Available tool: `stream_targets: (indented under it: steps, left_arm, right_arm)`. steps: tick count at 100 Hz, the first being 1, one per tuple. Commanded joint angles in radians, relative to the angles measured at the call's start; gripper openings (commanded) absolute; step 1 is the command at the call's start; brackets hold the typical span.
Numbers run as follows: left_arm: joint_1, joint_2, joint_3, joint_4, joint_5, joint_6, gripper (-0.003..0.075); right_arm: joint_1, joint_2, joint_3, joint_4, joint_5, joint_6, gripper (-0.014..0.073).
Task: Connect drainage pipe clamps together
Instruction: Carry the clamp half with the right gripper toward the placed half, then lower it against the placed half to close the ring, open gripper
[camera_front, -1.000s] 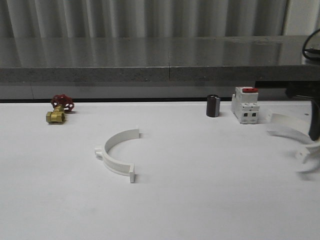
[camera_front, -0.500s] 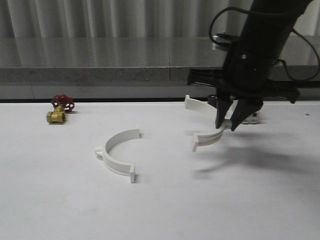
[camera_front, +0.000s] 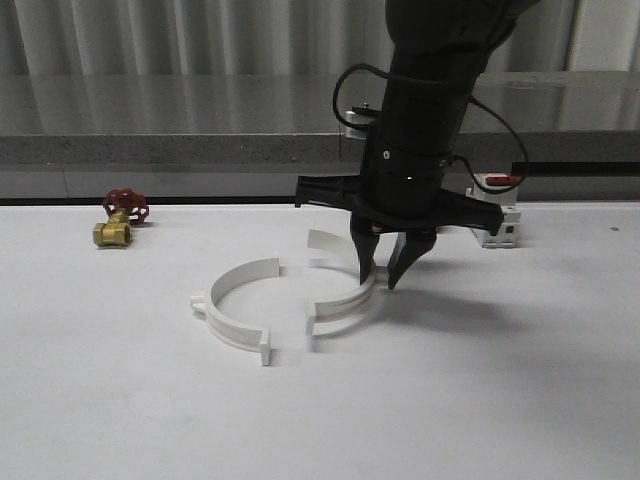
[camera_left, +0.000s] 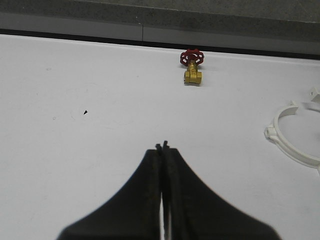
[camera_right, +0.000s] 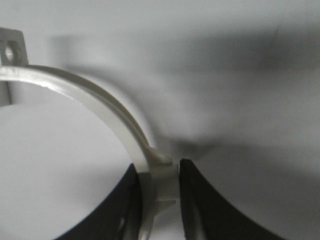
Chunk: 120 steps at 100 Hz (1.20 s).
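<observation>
The second clamp is hanging with its lower end (camera_front: 311, 318) above the table, off the resting clamp's end (camera_front: 264, 345). My right gripper should keep holding the second clamp and move it about 3 cm across toward the resting clamp and about 1 cm down until it meets the resting clamp's end, and only then let go.
One white half-ring clamp (camera_front: 236, 312) lies on the white table left of centre, its open side facing right; part of it shows in the left wrist view (camera_left: 292, 147). My right gripper (camera_front: 381, 277) is shut on the outer tab of the second clamp (camera_front: 340, 300), holding it just right of the first with its open side facing left. The two clamps' ends stand a small gap apart. In the right wrist view the held clamp (camera_right: 107, 112) curves away from the black fingers (camera_right: 200, 195). My left gripper (camera_left: 163, 146) is shut with nothing in it, over bare table.
A brass valve with a red handwheel (camera_front: 119, 221) sits at the back left, also seen as the valve (camera_left: 192, 67) in the left wrist view. A white breaker with a red top (camera_front: 496, 215) stands at the back right behind the right arm. A grey ledge (camera_front: 200, 120) borders the table's far edge.
The right arm has carried its clamp leftward from the right edge to just beside the lying clamp, and lowered it toward the table.
</observation>
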Motion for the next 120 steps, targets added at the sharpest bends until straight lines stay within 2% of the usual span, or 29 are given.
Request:
stream_targets:
  steps: [1,67,120]
  left_arm:
    - [0.0,0.009,-0.028,0.001,-0.067,-0.001,-0.002]
    - [0.0,0.009,-0.028,0.001,-0.067,-0.001,-0.002]
    - [0.0,0.009,-0.028,0.001,-0.067,-0.001,-0.002]
  right_arm:
    - [0.005,-0.045,-0.038,-0.018,-0.013,0.014,0.0093]
    - [0.055,-0.013,-0.041,-0.013,-0.034,0.039,0.0093]
    - [0.056,-0.012,-0.041,0.035,-0.044,0.039,0.0093]
